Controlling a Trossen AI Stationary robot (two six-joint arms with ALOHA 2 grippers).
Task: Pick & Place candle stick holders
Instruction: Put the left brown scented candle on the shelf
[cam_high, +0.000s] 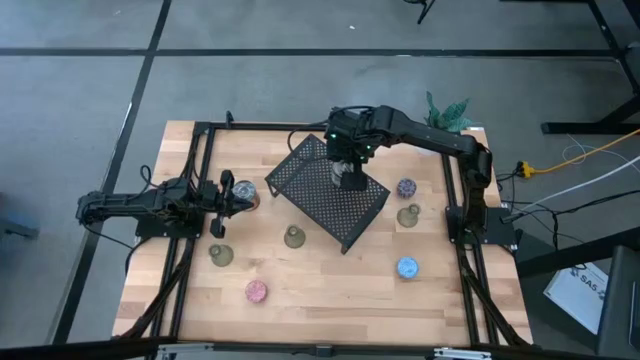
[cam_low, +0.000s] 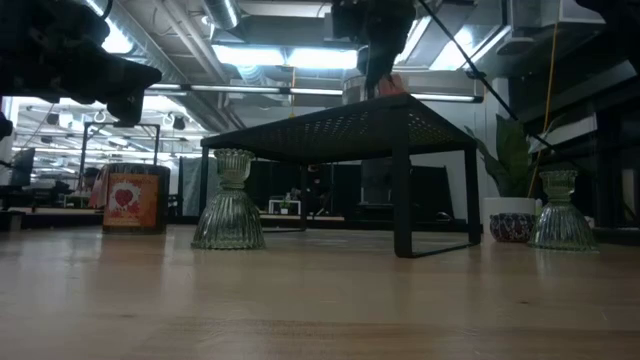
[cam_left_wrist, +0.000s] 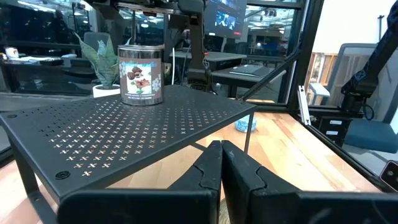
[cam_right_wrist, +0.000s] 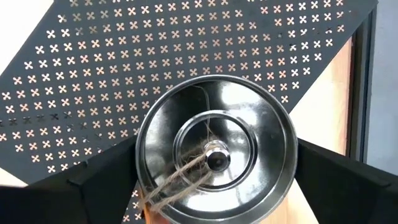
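I should next lift my right gripper off the silver tin can, close it and push the can's round side (cam_right_wrist: 143, 155) with it, to move the can to its place on the perforated rack (cam_right_wrist: 106, 87).
My right gripper (cam_high: 348, 172) is over the black perforated rack (cam_high: 310, 200), its fingers on either side of a silver tin can (cam_right_wrist: 214, 149) with a printed label (cam_left_wrist: 140, 73). My left gripper (cam_left_wrist: 221, 171) is shut and empty, held above a red heart tin (cam_low: 130, 200) at the table's left. The holders stand on their bases on the table: purple (cam_high: 406, 187), olive-green (cam_high: 408, 215) (cam_high: 294, 237) (cam_high: 221, 255), pink (cam_high: 256, 290) and blue (cam_high: 407, 267). My right gripper has the tin can's round side wall (cam_right_wrist: 140, 163) between its two fingers (cam_right_wrist: 99, 186), one on each opposite side. The fingers come from above, pointing down past the lid. The can is upright, its bottom (cam_left_wrist: 142, 101) on the rack's top.
A small white pot with a green plant (cam_high: 450, 110) stands at the far right corner. Black frame rails (cam_high: 200, 200) run along the table's left and right sides. Bare wood lies along the near edge (cam_high: 330, 310).
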